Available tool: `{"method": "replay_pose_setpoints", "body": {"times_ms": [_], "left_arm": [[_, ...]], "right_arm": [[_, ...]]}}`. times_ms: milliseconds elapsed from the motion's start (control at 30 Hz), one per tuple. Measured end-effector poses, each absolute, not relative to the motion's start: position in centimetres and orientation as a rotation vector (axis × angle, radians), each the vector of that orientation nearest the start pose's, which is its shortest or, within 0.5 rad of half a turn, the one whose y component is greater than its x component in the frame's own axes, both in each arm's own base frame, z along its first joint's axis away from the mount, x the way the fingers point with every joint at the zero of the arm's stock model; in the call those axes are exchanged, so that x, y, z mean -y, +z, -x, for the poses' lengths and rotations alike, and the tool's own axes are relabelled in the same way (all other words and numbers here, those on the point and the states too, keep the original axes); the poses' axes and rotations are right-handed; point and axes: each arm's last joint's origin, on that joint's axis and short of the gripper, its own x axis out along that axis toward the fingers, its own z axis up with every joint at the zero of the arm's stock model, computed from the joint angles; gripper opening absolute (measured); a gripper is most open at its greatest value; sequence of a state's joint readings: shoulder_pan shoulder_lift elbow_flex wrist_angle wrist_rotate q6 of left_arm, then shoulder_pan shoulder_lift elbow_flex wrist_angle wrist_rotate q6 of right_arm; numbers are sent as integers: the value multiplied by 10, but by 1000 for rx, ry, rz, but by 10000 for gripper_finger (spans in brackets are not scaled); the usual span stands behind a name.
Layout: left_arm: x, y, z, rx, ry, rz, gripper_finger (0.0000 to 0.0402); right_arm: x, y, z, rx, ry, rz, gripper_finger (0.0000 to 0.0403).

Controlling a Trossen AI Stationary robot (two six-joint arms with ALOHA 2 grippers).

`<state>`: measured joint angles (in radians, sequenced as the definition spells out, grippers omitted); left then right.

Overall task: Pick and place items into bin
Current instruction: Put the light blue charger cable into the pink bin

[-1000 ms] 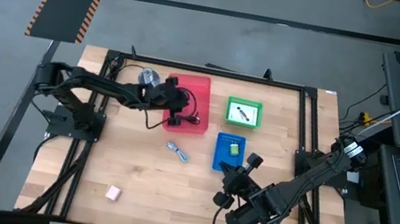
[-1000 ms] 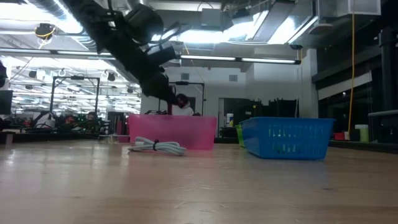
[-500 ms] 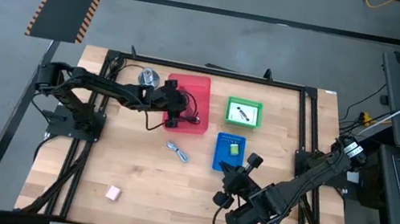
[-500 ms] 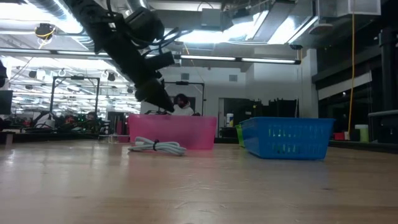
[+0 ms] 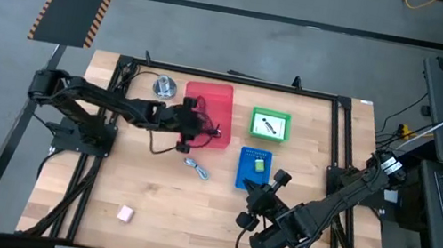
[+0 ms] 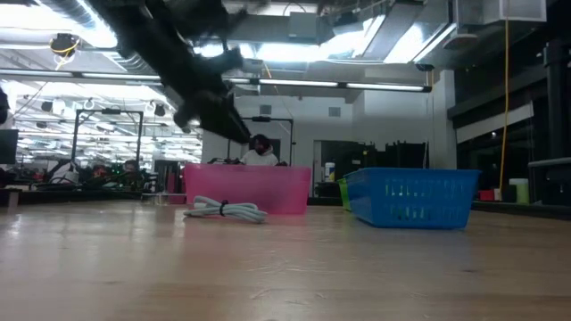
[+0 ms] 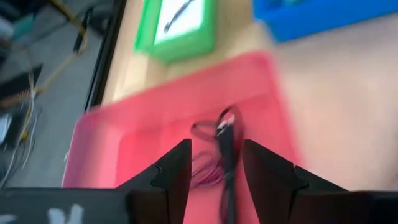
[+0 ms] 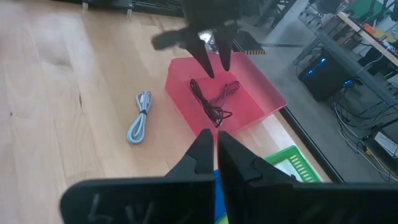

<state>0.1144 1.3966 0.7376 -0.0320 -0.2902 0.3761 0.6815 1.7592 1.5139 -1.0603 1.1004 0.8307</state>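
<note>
My left gripper grabs the silvery-blue cable by its tied middle [image 5: 196, 167] next. Then it places the cable in the red bin [image 5: 219, 93] with the other cords.
A dark red cord [image 8: 214, 99] lies coiled on the floor of the red bin [image 5: 219, 93]. My left gripper [image 5: 198, 129] hovers open over the bin's near-left part. In the left wrist view its fingers [image 7: 177, 165] stand apart with the cord [image 7: 224, 127] showing between them; they touch nothing. My right gripper [image 8: 216, 140] is shut and empty, held above the table near the blue bin [image 5: 241, 178]. A silvery-blue cable [image 5: 195, 168] lies on the table in front of the red bin, left of the blue bin. A pink cube [image 5: 125, 213] rests near the front left.
A green bin [image 5: 271, 112] at the back holds a white card with a black mark. The blue bin holds a small green-white piece [image 5: 259, 164]. A round metal disc [image 5: 163, 87] sits left of the red bin. Bare wood stretches across the table's near half.
My left gripper has drawn back over the red bin toward the table's left and near edges. The cord stays in the bin.
</note>
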Motion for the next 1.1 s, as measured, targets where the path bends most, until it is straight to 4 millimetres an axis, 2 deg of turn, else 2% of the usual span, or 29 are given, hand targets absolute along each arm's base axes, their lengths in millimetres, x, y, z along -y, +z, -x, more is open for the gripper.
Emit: {"method": "replay_pose_setpoints", "body": {"times_ms": [133,233,500,600,833,1100], "left_arm": [[-14,214,-270,-699,170,-432,132],[6,218,-267,-670,123,-369,133],[54,208,-263,-699,3,-379,159],[58,205,-263,-705,21,-340,169],[51,201,-265,-745,38,-261,175],[51,189,-289,-936,2,-322,175]], "right_arm": [[-196,283,-282,-588,-632,250,3],[-196,283,-282,-588,-632,251,3],[-196,283,-282,-588,-632,248,3],[-196,283,-282,-583,-636,236,3],[-196,283,-282,-579,-640,223,3],[-195,277,-281,-582,-646,238,3]]}}
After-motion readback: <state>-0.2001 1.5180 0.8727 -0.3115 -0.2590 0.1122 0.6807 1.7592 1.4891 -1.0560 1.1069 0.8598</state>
